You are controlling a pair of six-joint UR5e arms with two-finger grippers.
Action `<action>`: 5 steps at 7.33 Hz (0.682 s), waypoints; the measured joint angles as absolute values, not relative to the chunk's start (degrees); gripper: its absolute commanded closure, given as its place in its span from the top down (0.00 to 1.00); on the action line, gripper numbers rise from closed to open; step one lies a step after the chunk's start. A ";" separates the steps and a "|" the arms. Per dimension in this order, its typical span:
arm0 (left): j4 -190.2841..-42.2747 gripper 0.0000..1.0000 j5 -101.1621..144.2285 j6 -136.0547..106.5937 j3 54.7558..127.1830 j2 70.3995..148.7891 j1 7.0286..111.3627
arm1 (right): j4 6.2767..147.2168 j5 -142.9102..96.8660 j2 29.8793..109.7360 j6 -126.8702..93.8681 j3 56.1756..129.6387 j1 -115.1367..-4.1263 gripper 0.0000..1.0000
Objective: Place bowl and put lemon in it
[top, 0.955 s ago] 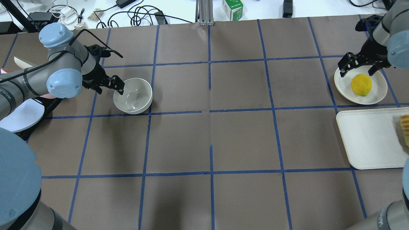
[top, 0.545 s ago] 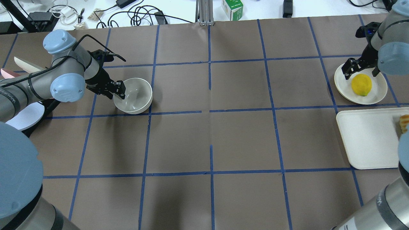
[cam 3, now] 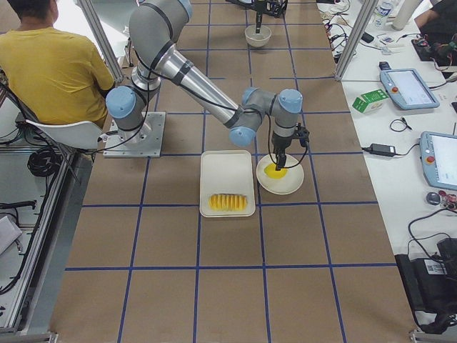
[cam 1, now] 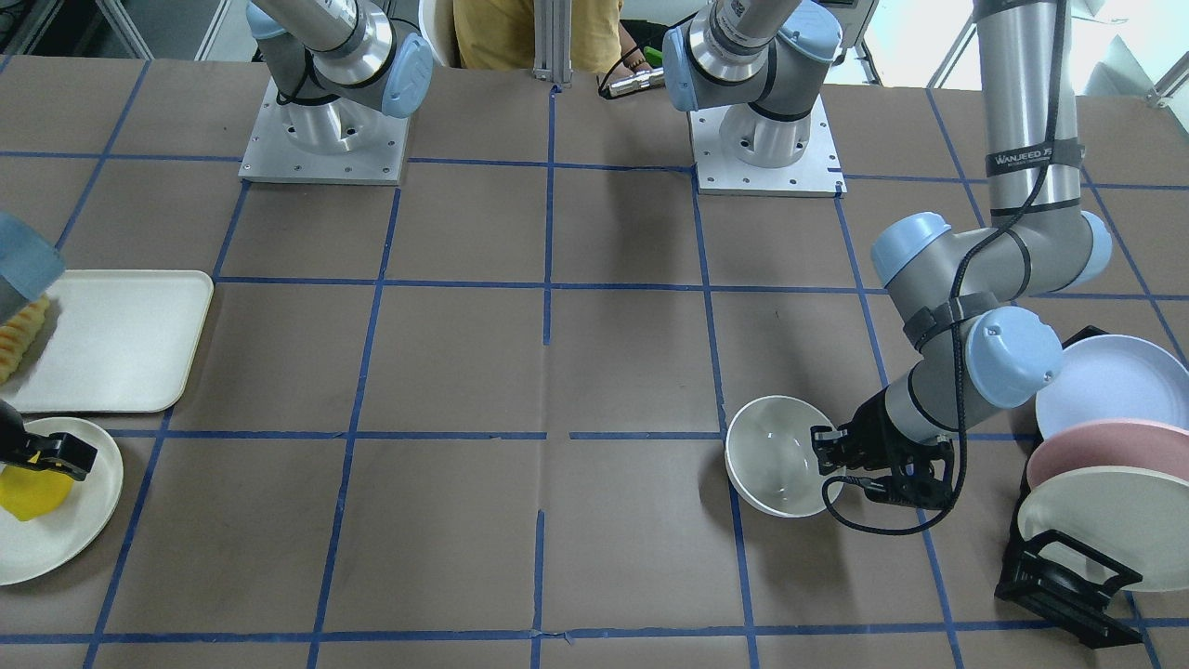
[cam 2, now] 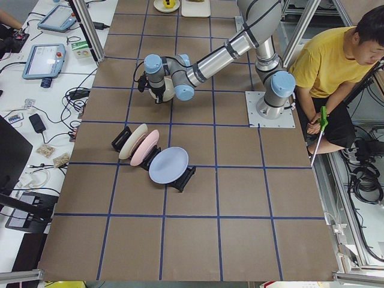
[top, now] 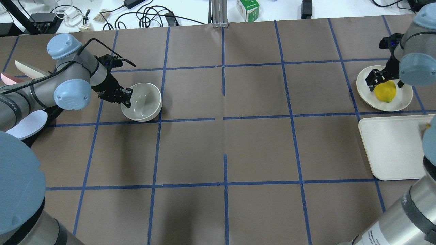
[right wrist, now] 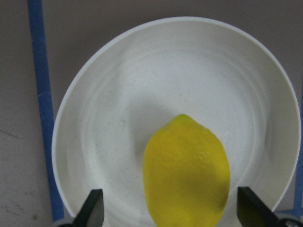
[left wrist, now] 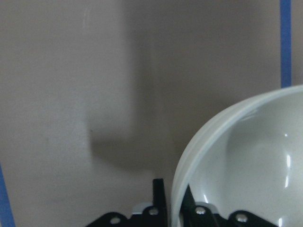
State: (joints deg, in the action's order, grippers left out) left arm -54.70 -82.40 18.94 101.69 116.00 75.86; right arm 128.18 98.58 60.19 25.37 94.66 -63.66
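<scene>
The right gripper takes hold of the yellow lemon around its plump middle next, to put the lemon in the bowl.
The off-white bowl sits on the brown table at the left and also shows in the front view. My left gripper is shut on its near rim, one finger inside and one outside, as the left wrist view shows. The bowl looks slightly tilted. The yellow lemon lies on a flat off-white plate at the far right. My right gripper is open, low over the plate, with the lemon between its fingers.
A cream tray lies just in front of the plate, with a ridged, golden-brown piece of bread on it. A black rack holding several plates stands beside my left arm. Cables and boxes lie past the table's far edge.
My left gripper moved onto the bowl's rim and closed on it, and the bowl shifted slightly. My right gripper came down from behind the plate to straddle the lemon.
</scene>
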 measured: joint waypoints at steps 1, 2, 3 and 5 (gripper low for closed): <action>-55.45 0.00 -82.42 16.50 101.50 115.22 76.61 | 128.88 98.60 59.36 26.42 94.59 -63.02 1.00; -56.57 0.00 -81.99 13.17 101.32 114.06 78.54 | 129.41 98.52 58.75 27.30 94.62 -62.74 0.67; -57.02 0.00 -80.81 9.63 101.25 112.85 82.43 | 129.57 98.22 58.48 27.49 94.61 -62.63 0.15; -56.16 0.00 -79.34 -0.53 100.98 112.80 91.48 | 129.39 97.86 58.67 27.30 94.49 -62.59 0.00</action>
